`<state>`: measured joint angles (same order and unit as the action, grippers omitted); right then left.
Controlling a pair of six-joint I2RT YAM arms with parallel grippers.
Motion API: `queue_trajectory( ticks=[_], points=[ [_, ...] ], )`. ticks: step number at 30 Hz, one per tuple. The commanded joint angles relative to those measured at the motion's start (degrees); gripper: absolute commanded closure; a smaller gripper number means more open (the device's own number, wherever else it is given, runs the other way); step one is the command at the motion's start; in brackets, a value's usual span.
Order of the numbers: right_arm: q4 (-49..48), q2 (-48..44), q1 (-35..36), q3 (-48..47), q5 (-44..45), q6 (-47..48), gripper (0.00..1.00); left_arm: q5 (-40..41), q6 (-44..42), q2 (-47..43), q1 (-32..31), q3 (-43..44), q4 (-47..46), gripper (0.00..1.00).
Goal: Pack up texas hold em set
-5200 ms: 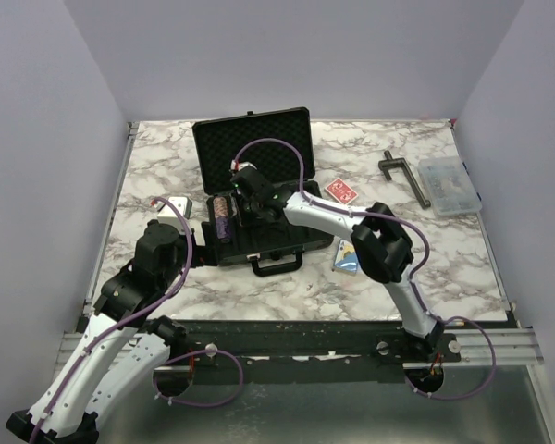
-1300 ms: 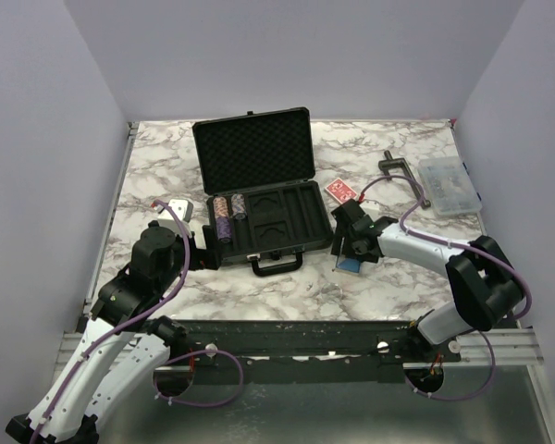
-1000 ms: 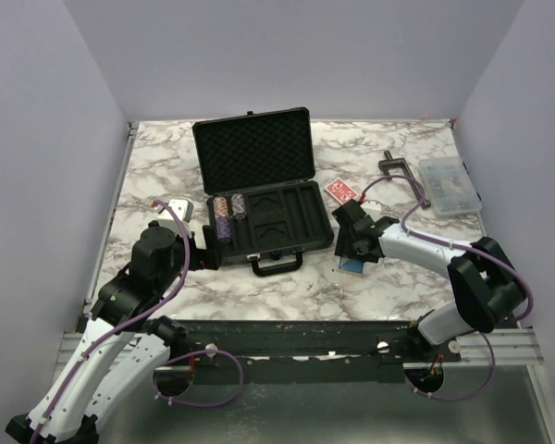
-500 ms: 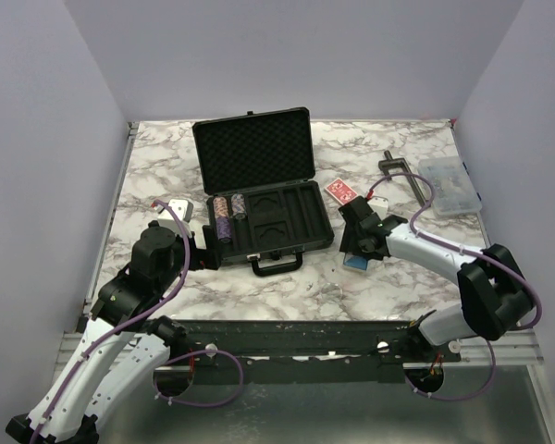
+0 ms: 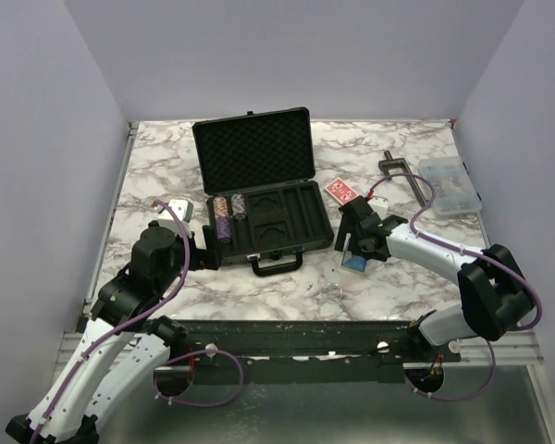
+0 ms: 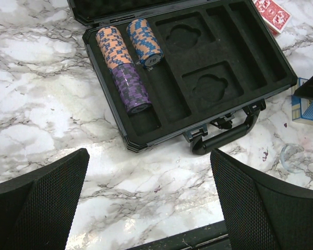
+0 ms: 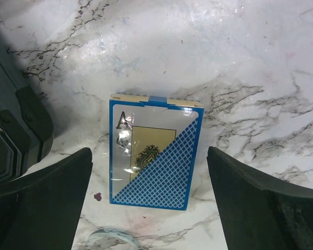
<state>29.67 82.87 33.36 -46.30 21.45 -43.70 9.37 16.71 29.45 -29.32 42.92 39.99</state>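
Note:
I need my right gripper on the blue deck's long edges to pack it into the black case's card hollow [image 5: 267,203].
The open black case [image 5: 282,222] sits mid-table with its lid up. Orange [image 6: 110,47], blue [image 6: 145,42] and purple [image 6: 130,88] chip stacks lie in its left slots, and the handle [image 6: 227,134] faces me. A blue card deck [image 7: 155,156] lies flat on the marble, right of the case. My right gripper [image 7: 148,203] is open over it, one finger on each side, neither touching. A red deck [image 5: 341,191] lies behind it. Left of the case's front corner, my left gripper [image 6: 148,208] is open and holds nothing.
A clear compartment box [image 5: 450,185] and a dark T-shaped tool [image 5: 405,176] lie at the back right. A small clear ring [image 7: 112,237] lies just in front of the blue deck.
My right gripper's jaws have spread wider around the blue deck, which lies flat on the table. The right arm moved a long way to the blue deck. The left arm has not moved.

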Motion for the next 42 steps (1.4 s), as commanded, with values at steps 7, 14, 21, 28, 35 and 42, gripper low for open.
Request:
queue_trajectory(
  ticks=[7,14,21,28,35,42],
  points=[
    [-0.7,1.2,-0.6,1.1,-0.4,-1.5,0.07,-1.4,-0.6,-0.7,0.0,-0.5,-0.3,0.02],
    [-1.7,2.7,-0.5,1.6,-1.0,-1.7,0.19,-1.4,-0.6,-0.8,0.1,-0.6,-0.3,0.01],
    [-1.4,3.3,-0.6,0.7,-1.3,-0.4,0.31,-1.5,-0.6,-1.0,0.1,-0.6,-0.3,0.02],
    [2.4,1.6,-0.6,-4.4,-0.1,3.8,0.52,-1.5,-0.6,-1.0,0.1,-0.6,-0.3,0.02],
    [5.0,-0.8,-0.6,-12.5,0.0,12.2,0.55,-1.5,-0.6,-1.3,0.1,-0.6,-0.4,0.02],
    [0.0,-1.6,-0.6,-18.0,-9.1,21.7,0.54,-1.4,-0.6,-1.4,0.1,-0.6,-0.4,0.01]
  ],
)
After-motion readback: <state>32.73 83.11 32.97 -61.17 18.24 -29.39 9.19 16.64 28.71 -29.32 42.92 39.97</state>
